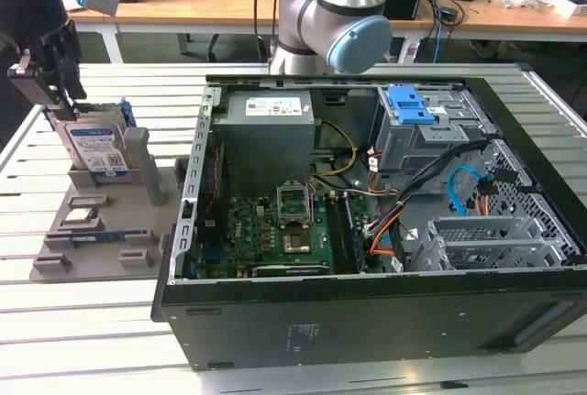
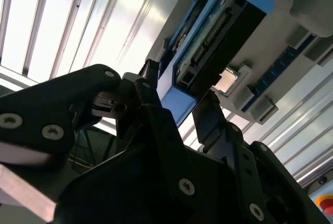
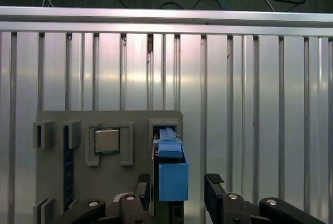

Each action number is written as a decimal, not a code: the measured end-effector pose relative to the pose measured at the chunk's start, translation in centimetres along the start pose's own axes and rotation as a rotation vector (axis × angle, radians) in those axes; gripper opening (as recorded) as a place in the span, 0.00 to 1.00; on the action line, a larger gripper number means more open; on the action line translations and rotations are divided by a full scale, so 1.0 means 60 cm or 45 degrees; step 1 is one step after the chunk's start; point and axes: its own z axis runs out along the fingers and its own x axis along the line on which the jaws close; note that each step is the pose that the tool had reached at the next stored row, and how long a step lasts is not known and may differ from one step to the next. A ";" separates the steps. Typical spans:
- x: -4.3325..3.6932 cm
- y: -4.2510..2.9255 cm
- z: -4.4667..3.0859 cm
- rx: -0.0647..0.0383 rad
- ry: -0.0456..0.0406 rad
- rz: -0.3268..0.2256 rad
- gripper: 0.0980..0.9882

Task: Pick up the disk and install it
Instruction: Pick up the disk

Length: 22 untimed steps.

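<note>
The slot sides of the grey holder close in around the disk's lower part, so my gripper needs to grab the disk by its upper end (image 1: 90,115) next.
The disk (image 1: 99,149) stands on edge in a slot of the grey holder (image 1: 101,230) on the exterior view's left; its white-and-blue label and blue rails show. My gripper (image 1: 67,102) hangs right above its top edge. In both wrist views the disk's blue-railed end (image 3: 172,174) (image 2: 218,31) lies between the two black fingers. One finger (image 3: 142,190) sits close beside the disk, while a gap separates the disk from the other finger (image 3: 214,192). The gripper (image 3: 177,195) (image 2: 179,107) is open, straddling the disk.
An open computer case (image 1: 367,322) fills the middle and the exterior view's right, with a grey power-supply box (image 1: 266,129), motherboard and a drive bay topped by a blue bracket (image 1: 413,104). A small square chip (image 3: 107,141) rests in the holder. The table is slatted metal (image 3: 260,104).
</note>
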 end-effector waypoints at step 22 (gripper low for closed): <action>0.001 -0.004 0.052 -0.001 0.017 -0.020 0.48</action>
